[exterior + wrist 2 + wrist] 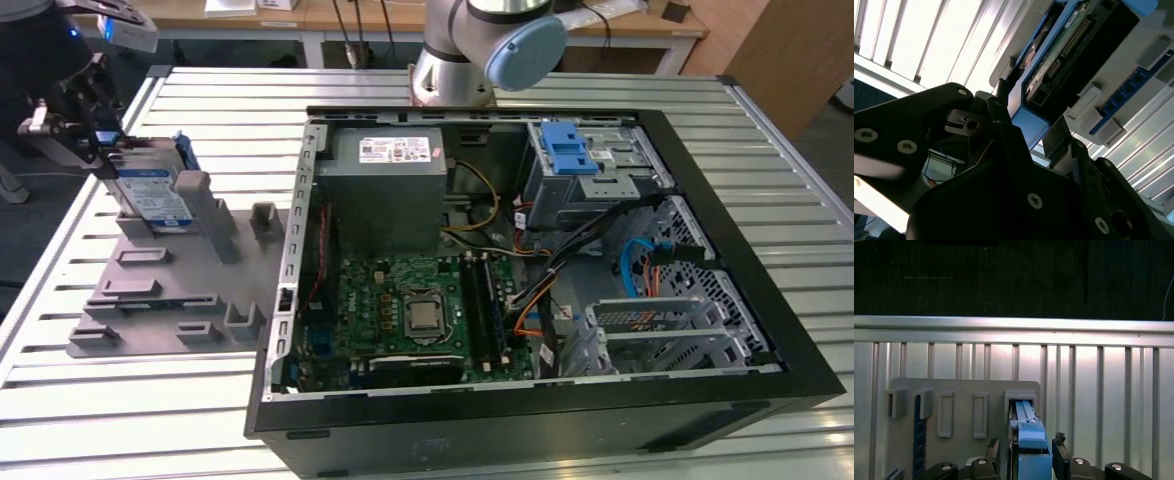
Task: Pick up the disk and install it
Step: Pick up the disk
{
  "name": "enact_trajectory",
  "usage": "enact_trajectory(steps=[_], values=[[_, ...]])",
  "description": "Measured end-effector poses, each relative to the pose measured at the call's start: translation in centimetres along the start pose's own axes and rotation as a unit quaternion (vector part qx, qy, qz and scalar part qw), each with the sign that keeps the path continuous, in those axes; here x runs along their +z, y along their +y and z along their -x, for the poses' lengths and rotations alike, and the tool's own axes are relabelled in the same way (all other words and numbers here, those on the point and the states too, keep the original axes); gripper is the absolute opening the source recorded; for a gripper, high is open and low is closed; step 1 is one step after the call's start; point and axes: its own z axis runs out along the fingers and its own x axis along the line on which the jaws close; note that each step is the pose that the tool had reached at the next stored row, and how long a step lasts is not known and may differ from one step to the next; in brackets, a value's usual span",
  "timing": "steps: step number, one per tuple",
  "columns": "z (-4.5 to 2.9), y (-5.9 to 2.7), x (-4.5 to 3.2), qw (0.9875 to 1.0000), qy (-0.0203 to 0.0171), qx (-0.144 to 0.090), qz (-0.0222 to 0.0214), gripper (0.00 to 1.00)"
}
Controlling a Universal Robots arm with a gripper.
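The disk needs to be installed in the computer case, so my gripper will next grab it by its blue bar [186, 150].
The disk [144, 192] stands on edge in a slot of the grey holder plate [160, 295] at the exterior view's left, its white-and-blue label facing out. My gripper [91, 140] sits at the disk's upper end. In the first wrist view the disk [1028, 432] shows edge-on with its blue rail, and my gripper [1026, 452] is open with one finger on each side and a narrow gap to each. The second wrist view shows the fingertips [999, 100] flanking the disk's blue rail end [1029, 125], with the connector edge beyond.
An open computer case [747, 250] fills the middle and right of the slatted metal table [787, 130]. Inside are a silver cage with a blue latch [574, 160], a grey power supply box [387, 170], a green motherboard [400, 310] and loose cables. The arm's base [461, 60] stands behind the case.
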Motion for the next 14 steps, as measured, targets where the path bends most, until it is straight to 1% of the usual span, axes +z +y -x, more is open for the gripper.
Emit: enact_trajectory(steps=[4, 6, 7, 8, 14], values=[[0.0, 0.0, 0.04, 1.0, 0.0001, 0.0, 0.0001, 0.51], [0.0, 0.0, 0.05, 1.0, 0.0001, 0.0, 0.0001, 0.39], [0.0, 0.0, 0.05, 1.0, 0.0001, 0.0, 0.0001, 0.39], [0.0, 0.0, 0.05, 1.0, 0.0001, 0.0, 0.0001, 0.36], [0.0, 0.0, -0.1, 1.0, 0.0004, 0.0, -0.0001, 0.36]])
